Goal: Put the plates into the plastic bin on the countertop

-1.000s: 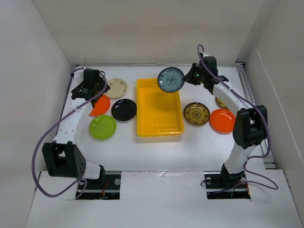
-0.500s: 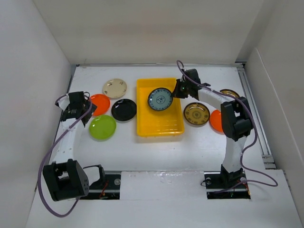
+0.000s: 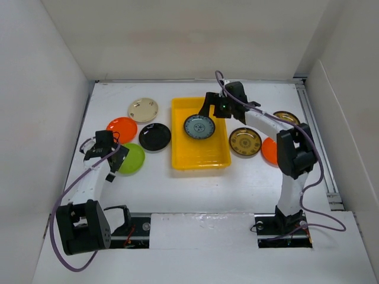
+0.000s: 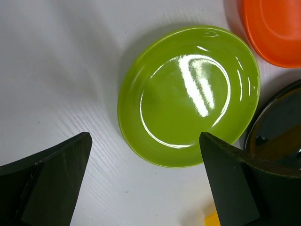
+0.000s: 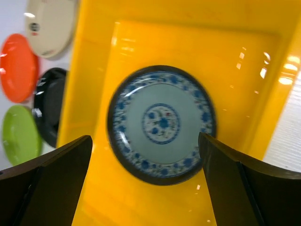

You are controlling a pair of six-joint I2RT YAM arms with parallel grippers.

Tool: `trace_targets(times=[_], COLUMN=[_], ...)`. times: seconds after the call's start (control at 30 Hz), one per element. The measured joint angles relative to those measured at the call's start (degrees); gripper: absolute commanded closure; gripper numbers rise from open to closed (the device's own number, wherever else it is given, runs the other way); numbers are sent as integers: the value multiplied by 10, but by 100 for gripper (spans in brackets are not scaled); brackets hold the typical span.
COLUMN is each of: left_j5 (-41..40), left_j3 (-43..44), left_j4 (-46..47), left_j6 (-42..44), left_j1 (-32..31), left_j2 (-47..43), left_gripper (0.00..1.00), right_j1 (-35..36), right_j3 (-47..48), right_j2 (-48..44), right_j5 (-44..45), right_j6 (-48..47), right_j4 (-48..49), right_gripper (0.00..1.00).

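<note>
I will next use my left gripper to grab the lime green plate (image 3: 132,157) by its rim away from the black plate, so the plate's bottom stays free to rest in the bin.
The teal-patterned plate (image 3: 199,126) (image 5: 161,123) lies flat in the yellow plastic bin (image 3: 201,155) (image 5: 235,70). My right gripper (image 3: 216,108) (image 5: 145,141) hangs open just above it, holding nothing. On the white countertop left of the bin my left gripper (image 3: 113,161) (image 4: 145,136) stands open over the near edge of the lime green plate (image 3: 132,157) (image 4: 188,94), not touching it. Around it lie an orange plate (image 3: 121,126), a beige plate (image 3: 143,109) and a black plate (image 3: 154,136).
Right of the bin lie a gold-patterned plate (image 3: 245,141), a second one (image 3: 286,117) and an orange plate (image 3: 269,151), partly behind the right arm. White walls close in the countertop on three sides.
My right gripper has opened and let go of the teal-patterned plate, which now lies flat in the bin. The left arm has moved nearer, from the orange plate to the lime green one.
</note>
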Motion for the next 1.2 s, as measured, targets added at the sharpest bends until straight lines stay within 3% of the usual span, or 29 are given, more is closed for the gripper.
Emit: trace_targets(times=[0.13, 0.4, 0.53, 0.57, 0.6, 0.83, 0.9, 1.2], left_j5=[1, 8, 2, 0, -1, -14, -14, 9], left_j3=[0, -58, -73, -75, -78, -91, -93, -105], left_j4=[0, 23, 44, 50, 59, 85, 89, 97], left_j6=[-21, -56, -66, -69, -74, -96, -104, -116], left_j1=[-14, -6, 7, 7, 8, 7, 7, 7], left_j2=[4, 19, 22, 22, 22, 21, 20, -17], left_gripper=[0, 23, 46, 58, 64, 82, 100, 100], right_j1=[22, 43, 42, 42, 40, 27, 21, 12], right_j3=[2, 7, 1, -5, -16, -59, -67, -77], right_j2=[-51, -121, -156, -167, -186, -266, -281, -304], right_j5=[-8, -38, -47, -48, -51, -62, -63, -73], right_j6=[-6, -15, -18, -19, -20, -24, -24, -24], right_j4=[1, 4, 5, 5, 4, 5, 5, 4], right_gripper=[0, 0, 1, 1, 1, 1, 1, 2])
